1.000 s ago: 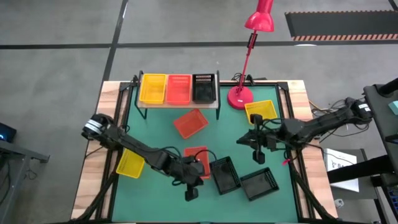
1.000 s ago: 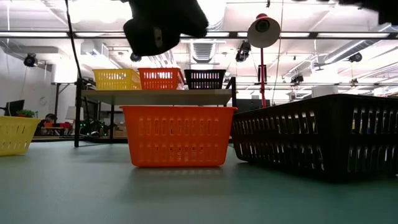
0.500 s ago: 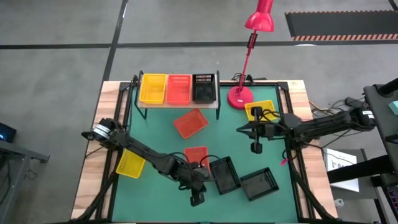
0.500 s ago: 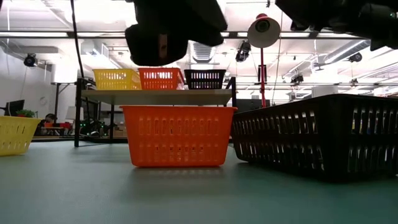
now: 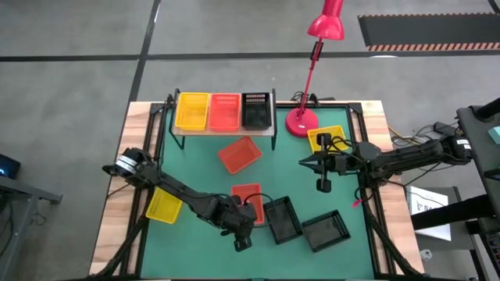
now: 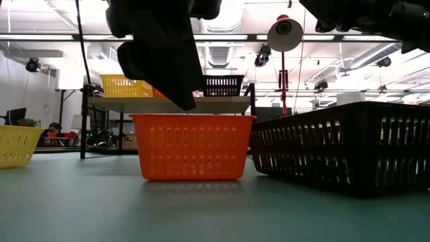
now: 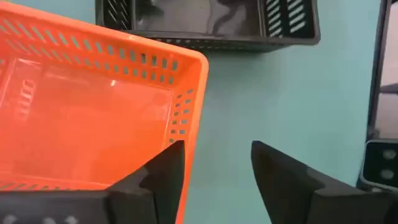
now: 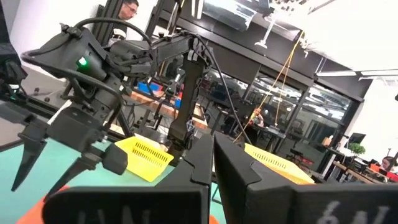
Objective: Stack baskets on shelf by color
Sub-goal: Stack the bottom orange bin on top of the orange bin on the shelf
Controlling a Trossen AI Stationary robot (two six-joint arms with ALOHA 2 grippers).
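Observation:
I need to stack the red-orange basket on the matching basket on the shelf, so my left gripper should grab it next by its slotted side's rim [image 7: 198, 112].
My left gripper [image 5: 241, 240] is open and points down over the near wall [image 7: 191, 118] of a red-orange basket [image 5: 247, 197] that rests on the green table. One finger [image 7: 165, 171] stands over the wall and the other [image 7: 280, 180] outside it. In the low view its fingertip [image 6: 185, 105] hangs just above the basket's rim [image 6: 222, 116]. My right gripper [image 5: 323, 183] is shut and empty, held above the table beside a yellow basket [image 5: 328, 139]. The shelf [image 5: 226, 133] at the far side carries one yellow, one red-orange and one black basket.
Two black baskets [image 5: 281, 218] [image 5: 324, 230] lie right of the left gripper. Another red-orange basket [image 5: 239, 154] lies mid-table and a yellow one [image 5: 164, 204] at the left. A pink lamp's base [image 5: 301, 121] stands right of the shelf.
My left gripper has come down toward the red-orange basket's near wall and tipped its fingers downward. My right gripper has moved a little toward the table's far edge.

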